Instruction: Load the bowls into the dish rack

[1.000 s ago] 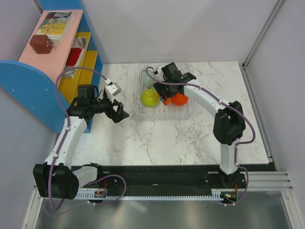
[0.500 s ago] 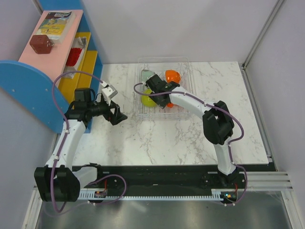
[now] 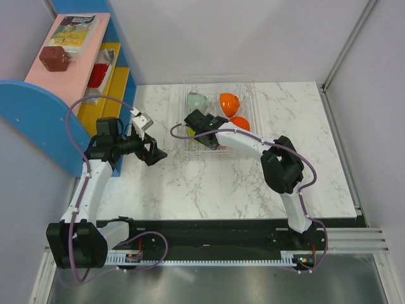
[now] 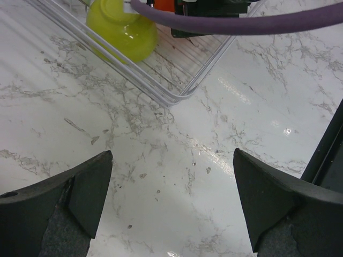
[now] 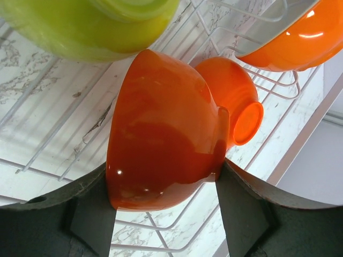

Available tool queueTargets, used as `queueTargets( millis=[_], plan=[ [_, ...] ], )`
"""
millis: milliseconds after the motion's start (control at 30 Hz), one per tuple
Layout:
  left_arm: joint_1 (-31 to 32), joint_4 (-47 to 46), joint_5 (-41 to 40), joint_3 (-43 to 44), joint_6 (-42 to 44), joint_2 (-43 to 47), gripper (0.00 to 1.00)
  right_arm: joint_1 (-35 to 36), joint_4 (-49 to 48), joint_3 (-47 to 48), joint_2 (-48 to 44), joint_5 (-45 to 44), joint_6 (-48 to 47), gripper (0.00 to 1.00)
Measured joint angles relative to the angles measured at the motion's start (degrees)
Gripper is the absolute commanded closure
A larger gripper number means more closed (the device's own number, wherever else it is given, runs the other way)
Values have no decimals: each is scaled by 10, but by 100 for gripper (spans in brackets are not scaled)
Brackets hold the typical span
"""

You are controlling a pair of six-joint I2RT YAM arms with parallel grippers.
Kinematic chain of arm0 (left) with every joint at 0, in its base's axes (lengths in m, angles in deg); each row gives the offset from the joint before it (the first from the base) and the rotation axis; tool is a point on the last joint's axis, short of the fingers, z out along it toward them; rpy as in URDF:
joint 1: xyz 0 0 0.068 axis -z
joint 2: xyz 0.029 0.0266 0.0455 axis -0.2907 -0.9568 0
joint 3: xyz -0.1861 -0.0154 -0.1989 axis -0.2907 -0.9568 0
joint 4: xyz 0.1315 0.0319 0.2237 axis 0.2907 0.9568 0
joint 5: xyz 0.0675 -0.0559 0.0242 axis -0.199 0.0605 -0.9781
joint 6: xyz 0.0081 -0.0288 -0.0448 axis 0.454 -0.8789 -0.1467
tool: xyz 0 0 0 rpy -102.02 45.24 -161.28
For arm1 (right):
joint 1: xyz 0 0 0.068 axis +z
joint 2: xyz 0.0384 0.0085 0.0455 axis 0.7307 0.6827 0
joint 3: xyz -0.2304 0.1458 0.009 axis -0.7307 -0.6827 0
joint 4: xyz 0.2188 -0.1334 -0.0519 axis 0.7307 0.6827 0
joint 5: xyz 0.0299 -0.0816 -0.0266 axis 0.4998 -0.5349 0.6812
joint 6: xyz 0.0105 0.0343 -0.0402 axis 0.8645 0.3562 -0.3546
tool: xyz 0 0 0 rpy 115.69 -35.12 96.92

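Observation:
The third orange bowl, beside the yellow-green bowl, is low over the wires and would land in the rack, so my right gripper releases it next.
The silvery wire dish rack [image 3: 248, 140] stands at the back middle of the table. In it are a pale green bowl [image 3: 197, 101], two orange bowls [image 3: 229, 101] [image 3: 239, 122] and a yellow-green bowl [image 3: 189, 132], partly hidden by my right arm. My right gripper [image 3: 212, 134] is low over the rack's near left part. In the right wrist view it [image 5: 163, 167] is shut on a third orange bowl [image 5: 161, 139], held on its side just above the rack wires [image 5: 48, 144]. My left gripper [image 3: 156, 151] is open and empty over the table left of the rack [image 4: 177, 93].
A blue and yellow shelf unit [image 3: 95, 76] with a pink top stands at the left edge, close behind my left arm. The enclosure walls rise at the back and right. The marble tabletop [image 3: 240, 183] lies in front of the rack.
My right gripper has swung from the rack's back middle to its near left with the orange bowl, uncovering two orange bowls behind. My left gripper has barely shifted.

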Motion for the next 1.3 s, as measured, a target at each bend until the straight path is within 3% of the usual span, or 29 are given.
queueTargets(
  millis=[167, 267, 300, 667, 1300],
  plan=[
    [0, 0, 4, 0, 0, 0, 0, 4, 1, -4, 0, -5, -20, 20],
    [-1, 0, 7, 0, 0, 0, 0, 4, 2, -8, 0, -2, -27, 3],
    [-1, 0, 7, 0, 0, 0, 0, 4, 2, -11, 0, 0, -29, 2],
    [-5, 0, 8, 0, 0, 0, 0, 3, 7, -18, -4, 25, -45, 2],
    [-13, 0, 9, -3, 0, 3, 0, -24, 63, 11, -16, 170, -48, 2]
  ],
)
